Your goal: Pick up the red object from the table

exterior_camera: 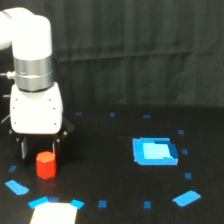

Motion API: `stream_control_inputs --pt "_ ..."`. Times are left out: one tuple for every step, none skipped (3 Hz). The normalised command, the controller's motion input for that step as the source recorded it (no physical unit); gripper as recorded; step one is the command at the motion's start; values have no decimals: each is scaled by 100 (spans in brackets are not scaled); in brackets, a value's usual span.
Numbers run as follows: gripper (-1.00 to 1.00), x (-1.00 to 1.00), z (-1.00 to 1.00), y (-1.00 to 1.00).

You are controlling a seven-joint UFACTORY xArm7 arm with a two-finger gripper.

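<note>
The red block needs to come up from the table, so my gripper will grab it by its upright sides next.
The red object (45, 165) is a small red-orange hexagonal block standing upright on the black table (110, 170) at the exterior view's left. The white arm hangs over it. My gripper (39, 153) is open, with its two dark fingers (22, 148) spread wider than the block. The fingertips sit just above and to either side of the block's top, not closed on it. I cannot tell whether a finger touches the block.
A larger blue square patch (155, 151) lies on the table to the exterior view's right. Small blue tape marks (186, 198) dot the surface. A white sheet (54, 214) with blue tape corners lies at the front edge, below the block.
</note>
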Motion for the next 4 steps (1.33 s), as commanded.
stream_control_inputs --pt "75 -27 -11 -37" --pt "100 -46 -25 -40" --pt "61 -6 -15 -51" --pt "55 100 -44 -48"
